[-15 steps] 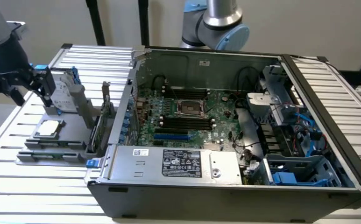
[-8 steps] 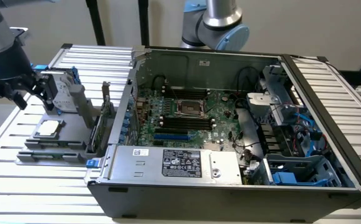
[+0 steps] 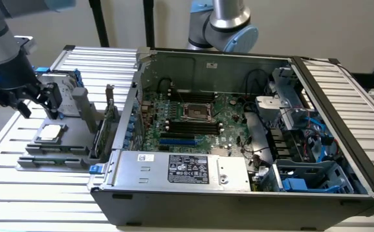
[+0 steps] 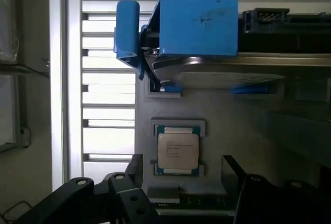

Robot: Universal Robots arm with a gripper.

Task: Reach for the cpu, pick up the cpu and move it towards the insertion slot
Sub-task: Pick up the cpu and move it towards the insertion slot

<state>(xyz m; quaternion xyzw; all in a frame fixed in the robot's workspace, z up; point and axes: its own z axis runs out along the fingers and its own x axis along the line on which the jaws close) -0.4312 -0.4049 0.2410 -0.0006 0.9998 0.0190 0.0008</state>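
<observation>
The fingers of my gripper are well above the CPU in the grey holder point(image 3: 77, 126) and would miss it if they closed now. My gripper should go lower before it closes on the CPU point(image 3: 51, 132).
The cpu point(image 3: 51, 132) point(image 4: 177, 150) lies flat, silvery top up, in a recess of the grey holder point(image 3: 77, 126) at the exterior view's left. My gripper point(image 3: 38, 110) point(image 4: 181, 169) hangs above it, a little toward the far side, fingers spread open and empty. In the wrist view the two black fingertips point(image 4: 135, 164) flank the chip without touching it. The insertion slot point(image 3: 198, 111), a shiny metal frame with a dark centre, sits on the motherboard inside the open computer case point(image 3: 251, 159).
A silver hard drive with blue rails point(image 3: 67, 92) point(image 4: 199, 27) stands upright on the holder just behind the chip. Black and blue memory slots point(image 3: 187, 130) lie beside the socket. A second arm point(image 3: 222, 24) stands behind the case. The slatted table point(image 3: 19, 188) surrounds everything.
</observation>
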